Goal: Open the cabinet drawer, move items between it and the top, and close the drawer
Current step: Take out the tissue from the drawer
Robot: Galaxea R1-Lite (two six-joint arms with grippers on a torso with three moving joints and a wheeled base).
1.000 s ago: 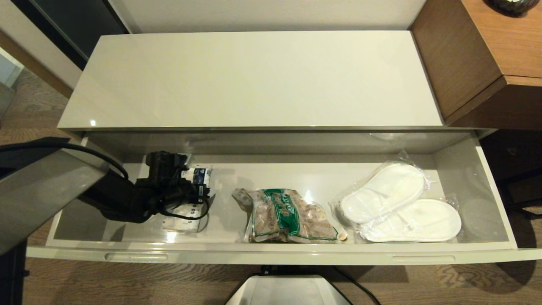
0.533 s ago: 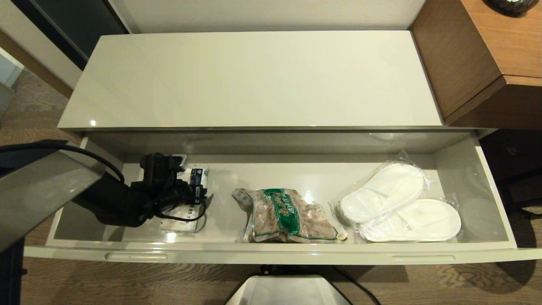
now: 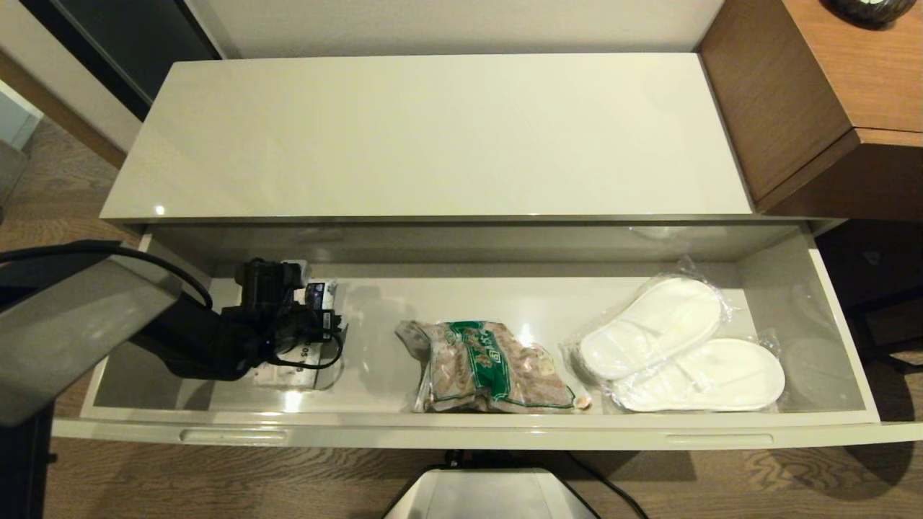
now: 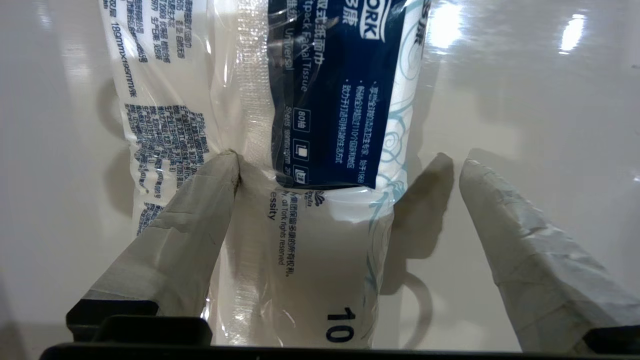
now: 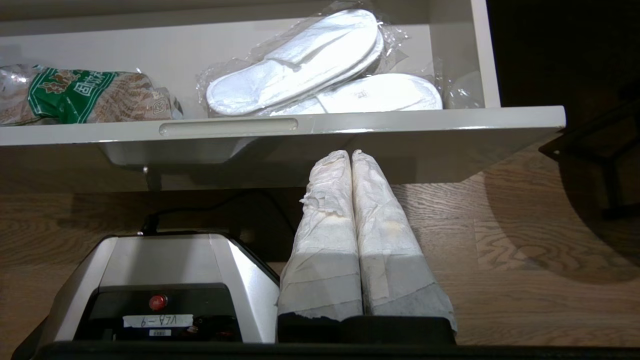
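To move the white packet onto the cream-white top (image 3: 433,137), my left gripper next needs to grab the packet by its dark blue printed half.
The cabinet drawer (image 3: 461,432) stands pulled out below the cream-white top (image 3: 433,137), which is bare. A white packet with dark blue print (image 3: 321,294) lies flat at the drawer's left end. My left gripper (image 3: 303,328) is down inside the drawer over it. In the left wrist view the gripper (image 4: 350,162) is open: one finger (image 4: 190,225) rests on the packet (image 4: 320,100), the other (image 4: 520,240) stands beside it over the drawer floor. My right gripper (image 5: 350,152) is shut and empty, parked low in front of the drawer's front rim (image 5: 350,125).
A green-printed snack bag (image 3: 487,367) lies in the drawer's middle and a wrapped pair of white slippers (image 3: 678,346) at its right end. Brown wooden furniture (image 3: 829,94) borders the cabinet on the right. The robot's base (image 3: 490,494) sits on the wood floor before the drawer.
My left gripper has slid leftward and a little toward the back of the drawer, and the packet under it has shifted left with it. The right arm has not moved.
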